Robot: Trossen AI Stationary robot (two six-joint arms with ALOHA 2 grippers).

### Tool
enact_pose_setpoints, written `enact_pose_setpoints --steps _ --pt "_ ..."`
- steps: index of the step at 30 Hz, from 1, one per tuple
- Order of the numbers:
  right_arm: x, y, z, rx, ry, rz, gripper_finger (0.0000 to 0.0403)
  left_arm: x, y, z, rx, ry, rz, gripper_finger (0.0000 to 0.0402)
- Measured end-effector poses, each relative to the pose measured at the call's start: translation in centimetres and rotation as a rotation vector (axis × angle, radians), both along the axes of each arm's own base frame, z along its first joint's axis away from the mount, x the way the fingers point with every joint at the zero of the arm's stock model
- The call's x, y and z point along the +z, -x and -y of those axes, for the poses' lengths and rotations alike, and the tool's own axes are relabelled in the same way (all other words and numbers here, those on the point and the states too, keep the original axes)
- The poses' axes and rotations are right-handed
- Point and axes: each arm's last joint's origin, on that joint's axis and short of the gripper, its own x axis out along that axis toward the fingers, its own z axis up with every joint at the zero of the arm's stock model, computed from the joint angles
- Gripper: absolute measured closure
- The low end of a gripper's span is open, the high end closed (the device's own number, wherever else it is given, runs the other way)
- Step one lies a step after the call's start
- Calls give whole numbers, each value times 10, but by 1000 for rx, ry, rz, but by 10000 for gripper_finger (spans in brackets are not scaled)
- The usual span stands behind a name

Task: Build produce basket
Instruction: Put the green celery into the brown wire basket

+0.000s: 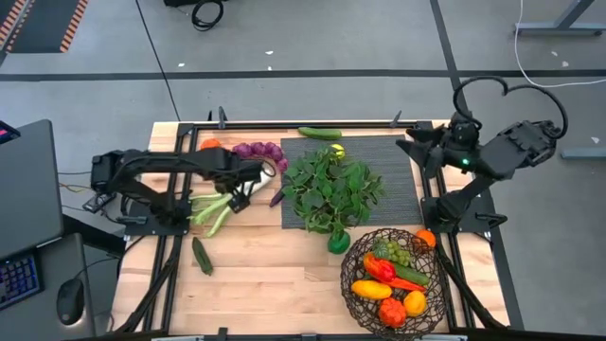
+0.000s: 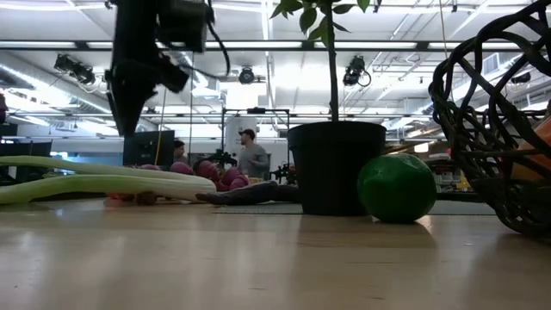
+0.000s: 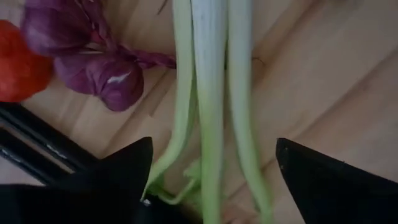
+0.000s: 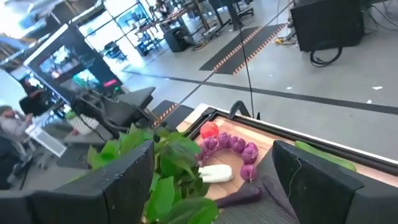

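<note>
The leek's white end [image 1: 269,170] should stay free for the right gripper to take, so the left gripper should grab the leek by its green stalks next.
The leek [image 1: 213,210] lies flat on the wooden table, left of the potted plant, with its white end [image 1: 237,201] toward the plant. My left gripper [image 1: 239,197] hovers above it, open. In the left wrist view its fingers [image 3: 124,171] stand on either side of the green stalks [image 3: 211,93] without touching. The dark wire basket [image 1: 352,284] sits at the near right and holds several pieces of produce. Purple onions [image 1: 258,150] and an orange tomato [image 1: 210,144] lie by the far edge. My right gripper [image 1: 421,147] waits open, raised over the far right corner.
The potted plant [image 1: 331,189] stands on the black ribbed mat [image 1: 398,180]. One cucumber [image 1: 320,133] lies on the mat's far edge and another [image 1: 202,256] on the near left. A lime [image 1: 338,243] and an orange tomato [image 1: 425,238] lie beside the basket. Bare wood shows near centre.
</note>
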Motion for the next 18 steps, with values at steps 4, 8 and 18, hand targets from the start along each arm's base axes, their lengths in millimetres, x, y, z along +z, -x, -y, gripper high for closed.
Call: enact_pose_setpoints --steps 4,8,18 --pt "0 -6 -1 -22 -19 17 76 -19 -9 -15 18 97 -50 47" --pt "-1 -10 -1 -41 -19 9 76 -35 -16 -22 -20 146 -90 47" --pt "-2 -15 6 -71 -40 3 76 -69 -33 -45 -48 251 -62 47"
